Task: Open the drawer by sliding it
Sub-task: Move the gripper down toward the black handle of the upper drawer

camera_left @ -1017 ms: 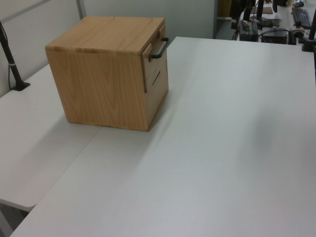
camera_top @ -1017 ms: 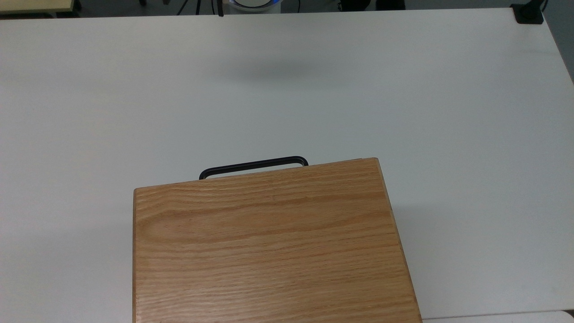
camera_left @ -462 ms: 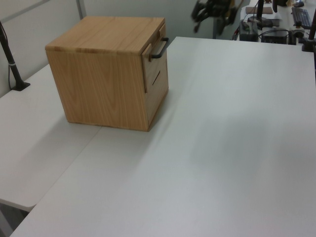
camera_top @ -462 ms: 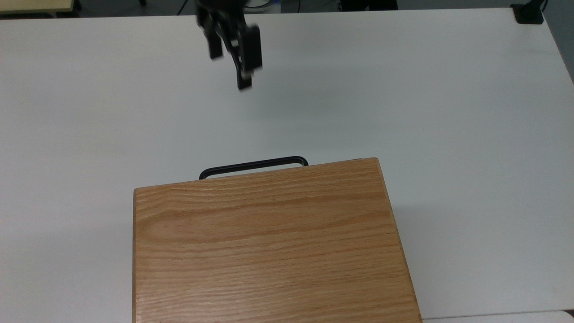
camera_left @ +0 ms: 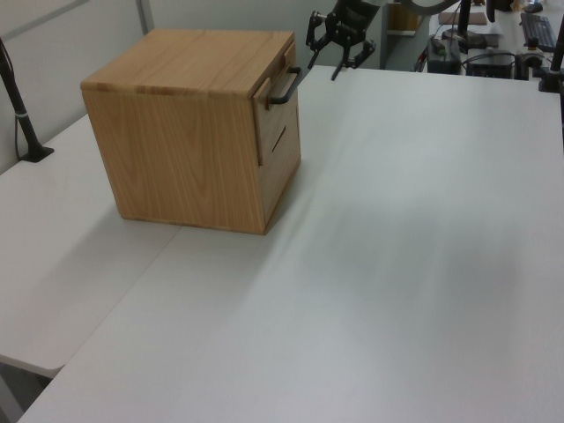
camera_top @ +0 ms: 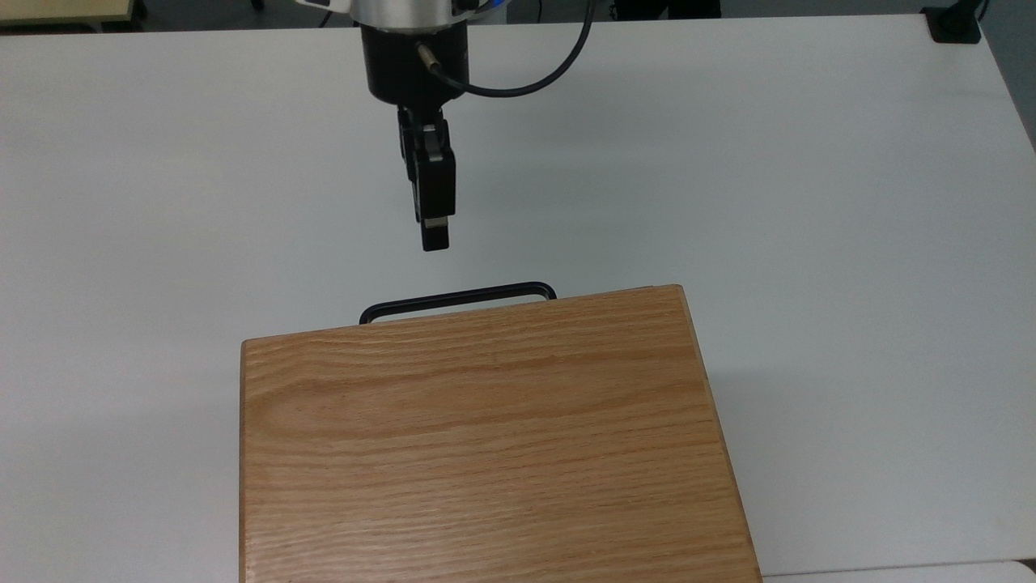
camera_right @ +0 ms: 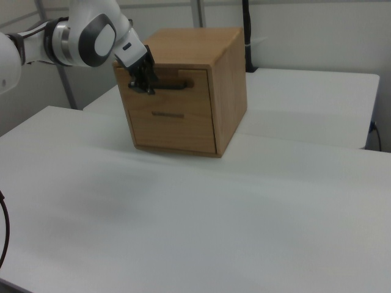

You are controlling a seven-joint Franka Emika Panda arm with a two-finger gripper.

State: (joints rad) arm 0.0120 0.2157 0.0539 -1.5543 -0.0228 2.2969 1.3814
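Observation:
My gripper grabs the drawer by the bar of its slim black handle [camera_left: 284,87] next, to slide the drawer [camera_left: 264,128] open.
The drawer [camera_right: 183,96] is the upper front panel of an oak cabinet, sitting about flush with the cabinet face. Its slim black bar handle [camera_top: 457,297] pokes out past the cabinet's top edge in the top view. The handle [camera_left: 284,87] also shows in the left view, and the handle [camera_right: 175,84] lies horizontal in the right view. My gripper [camera_top: 435,235] hangs open above the table, a short way in front of the handle and apart from it. The left view has the gripper [camera_left: 323,69] with its fingers spread. The gripper [camera_right: 142,86] is level with the handle's left end in the right view.
The cabinet's wide oak top [camera_top: 486,437] covers the lower middle of the top view. A lower front panel with a slot [camera_right: 168,114] sits under the drawer. The white table [camera_top: 809,202] spreads around it. A black post [camera_left: 18,106] stands at the left view's left.
My arm has come into view from the far table edge and moved toward the cabinet. The gripper now hangs just in front of the handle. The drawer has not moved.

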